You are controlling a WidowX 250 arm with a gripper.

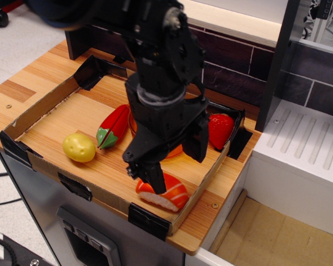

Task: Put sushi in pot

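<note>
The sushi should go in the orange pot (176, 151), so my gripper should next grip the sushi by its striped middle (170, 192).
The sushi (170, 197), orange-red with white stripes over white rice, lies at the front right of the cardboard-edged tray (44, 165). My black gripper (176, 162) is open just above it. One finger (151, 176) hangs over the sushi's left end and the other finger (200, 145) is behind and to the right of it. The orange translucent pot (176, 151) stands behind the sushi, mostly hidden by the gripper and arm; only slivers of its rim show.
A red pepper with a green stem (113, 127) lies left of the pot. A yellow toy potato (79, 147) sits at the front left. A red strawberry (220, 130) is at the right, by the tray's corner. A dark brick wall runs behind, and a white ribbed drainboard (305, 149) stands to the right.
</note>
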